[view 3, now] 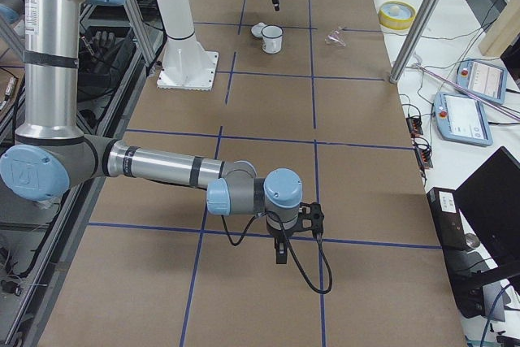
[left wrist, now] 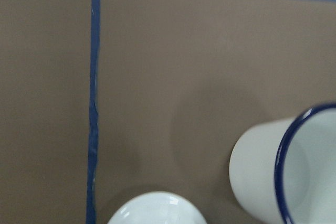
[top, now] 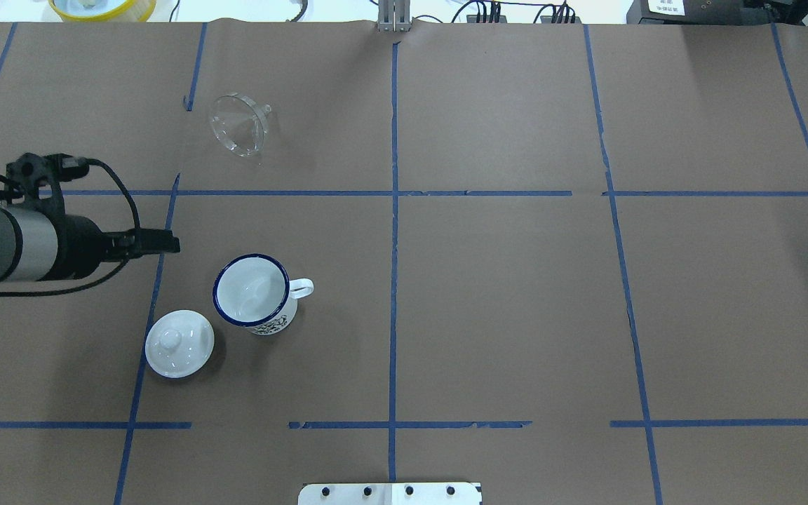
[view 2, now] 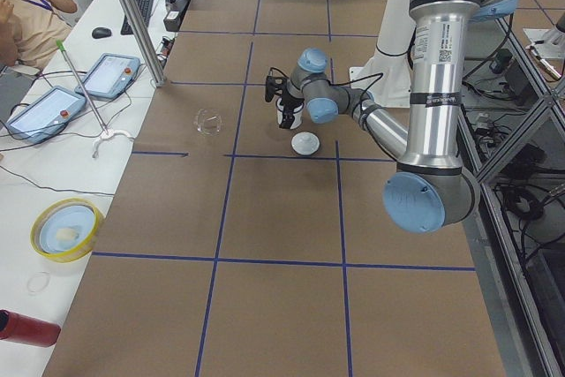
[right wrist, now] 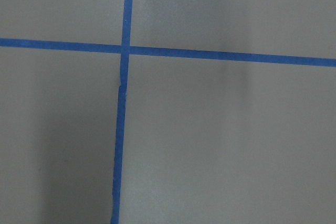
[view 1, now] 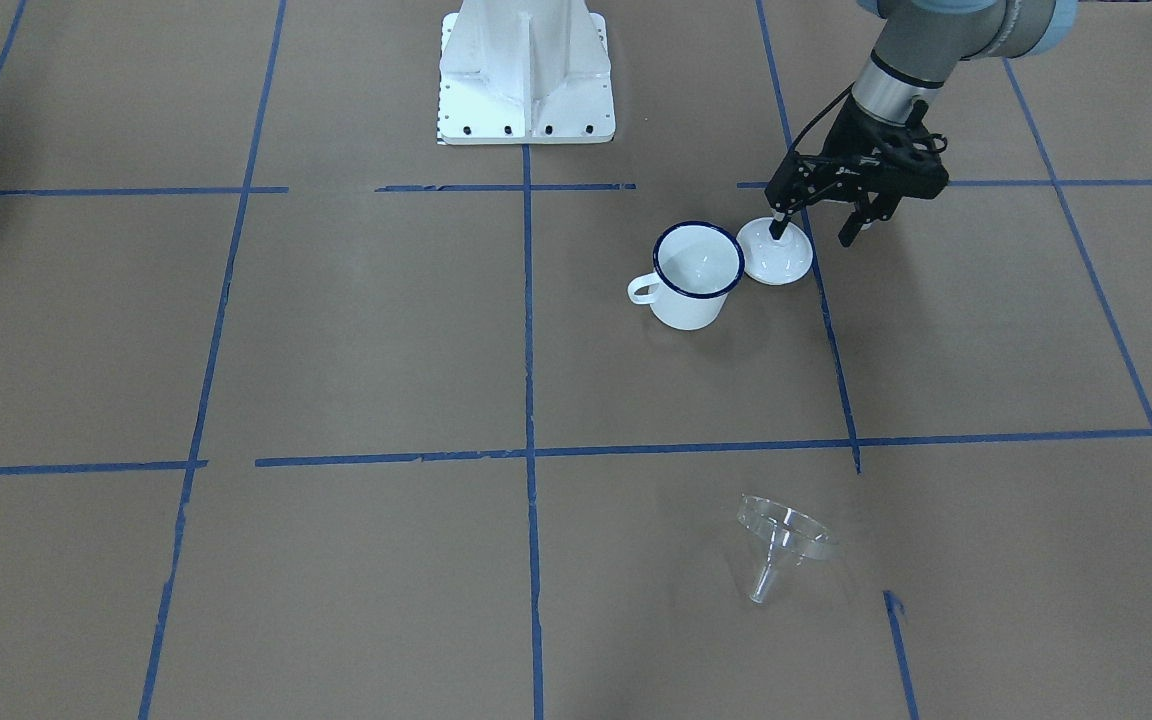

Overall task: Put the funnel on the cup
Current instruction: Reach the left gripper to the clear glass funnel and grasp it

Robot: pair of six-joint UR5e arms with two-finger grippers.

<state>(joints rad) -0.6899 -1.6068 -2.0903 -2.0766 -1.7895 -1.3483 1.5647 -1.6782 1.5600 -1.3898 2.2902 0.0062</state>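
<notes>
My left gripper is to set the funnel on the cup (view 1: pixel 696 275), so it should next grab the clear funnel by its wide rim (view 1: pixel 802 528).
The clear funnel (view 1: pixel 781 535) lies on its side on the brown paper, far from the robot's base; it also shows in the overhead view (top: pixel 238 126). The white cup (view 1: pixel 696 275) with a dark blue rim stands upright and empty (top: pixel 255 293). My left gripper (view 1: pixel 814 237) is open and empty, hovering above the table just beside the white lid (view 1: pixel 776 252), apart from the cup. My right gripper (view 3: pixel 280 253) shows only in the exterior right view, far from these objects, and it is open.
The white domed lid with a knob (top: pixel 179 344) lies on the table next to the cup. The robot's white base (view 1: pixel 526 75) stands at the table's edge. Blue tape lines cross the paper. A roll of yellow tape (top: pixel 102 7) sits beyond the far edge.
</notes>
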